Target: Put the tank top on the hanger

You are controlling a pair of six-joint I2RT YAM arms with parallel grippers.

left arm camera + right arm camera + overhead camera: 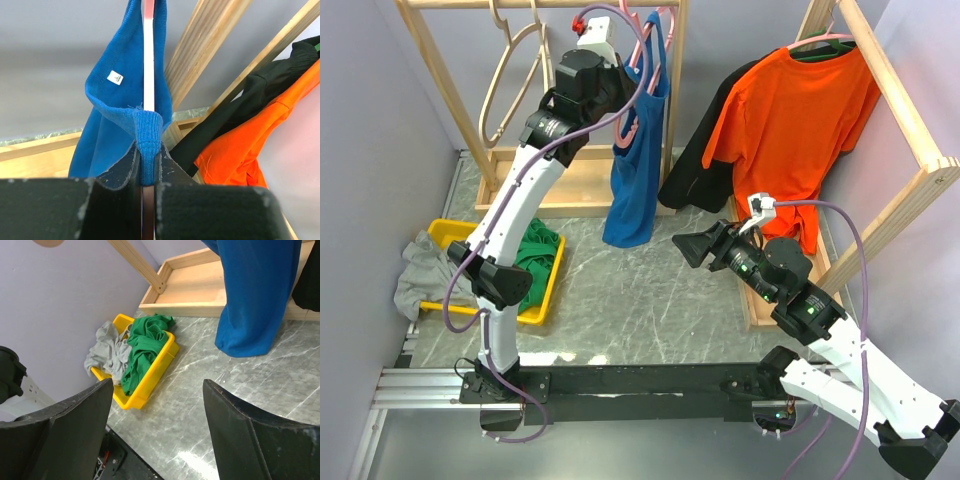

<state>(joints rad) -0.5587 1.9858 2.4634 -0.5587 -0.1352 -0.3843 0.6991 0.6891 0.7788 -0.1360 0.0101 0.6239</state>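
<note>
The pink hanger's arm runs through the strap loop and shows past my left fingers. The strap would rest there, so my left gripper releases it now.
The royal-blue tank top (635,170) hangs from the pink hanger (652,28) on the back wooden rack, its hem close to the floor. My left gripper (618,85) is raised to the rack and shut on a ribbed shoulder strap of the tank top (149,135), with the hanger's thin arm (148,60) running up through the strap loop. A white label (115,77) shows inside the neck. My right gripper (695,248) stands open high over the floor, right of the top's hem (252,305), holding nothing (157,386).
A yellow bin (547,290) at left holds a green garment (535,255) and a grey one (425,275). Beige wooden hangers (515,70) hang at the rack's left. An orange t-shirt (790,130) over a black garment (695,170) hangs on the right rack (910,120).
</note>
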